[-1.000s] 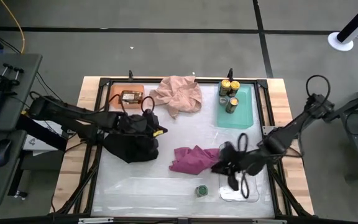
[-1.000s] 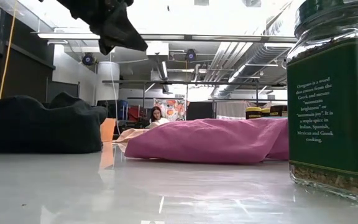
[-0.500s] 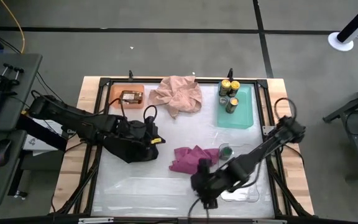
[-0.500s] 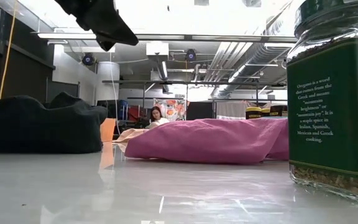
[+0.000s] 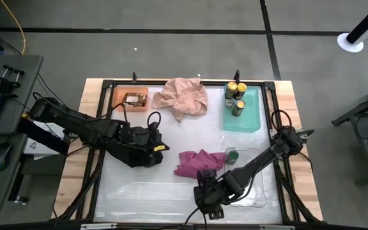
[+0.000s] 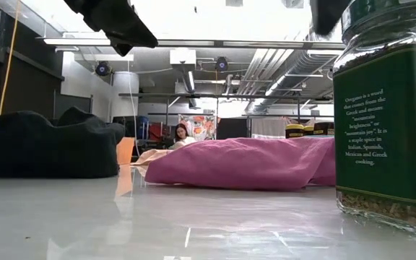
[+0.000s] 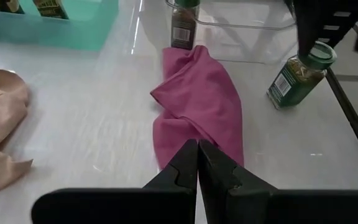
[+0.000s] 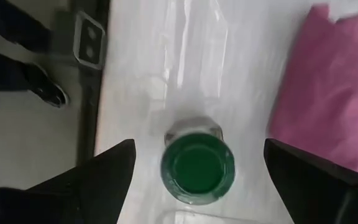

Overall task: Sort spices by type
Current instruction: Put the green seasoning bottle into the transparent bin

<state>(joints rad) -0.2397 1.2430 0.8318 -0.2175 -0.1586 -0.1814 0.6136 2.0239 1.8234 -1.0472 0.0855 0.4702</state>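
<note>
The green lid (image 8: 197,168) is between my right gripper's open fingers, but they are still too high to grip the bottle's body. My right gripper should lower first, then close on the body below the lid.
A green-lidded spice jar (image 8: 197,168) stands on the table near its front edge, large at the right of the low view (image 6: 392,115). My right gripper (image 8: 197,146) hangs open above it, one finger on either side, touching nothing; in the high view the gripper (image 5: 208,195) hides the jar. A second green-lidded jar (image 5: 232,155) stands in the clear tray (image 5: 255,191). Yellow-lidded jars (image 5: 234,91) stand in the teal tray (image 5: 251,118). A brown packet (image 5: 134,99) lies in the orange tray (image 5: 117,96). My left gripper (image 7: 197,158) is shut and empty above the black cloth (image 5: 130,153).
A magenta cloth (image 5: 195,163) lies crumpled between the two arms, just left of the clear tray. A pink cloth (image 5: 183,97) is heaped at the far middle. A dark frame (image 5: 171,82) borders the work surface. A person shows far back in the room (image 6: 181,133).
My right gripper has swung from over the clear tray toward the table's near-left, leaving a green-lidded jar standing in the tray, and now hangs over the jar at the front edge. My left gripper has shifted a little sideways above the black cloth.
</note>
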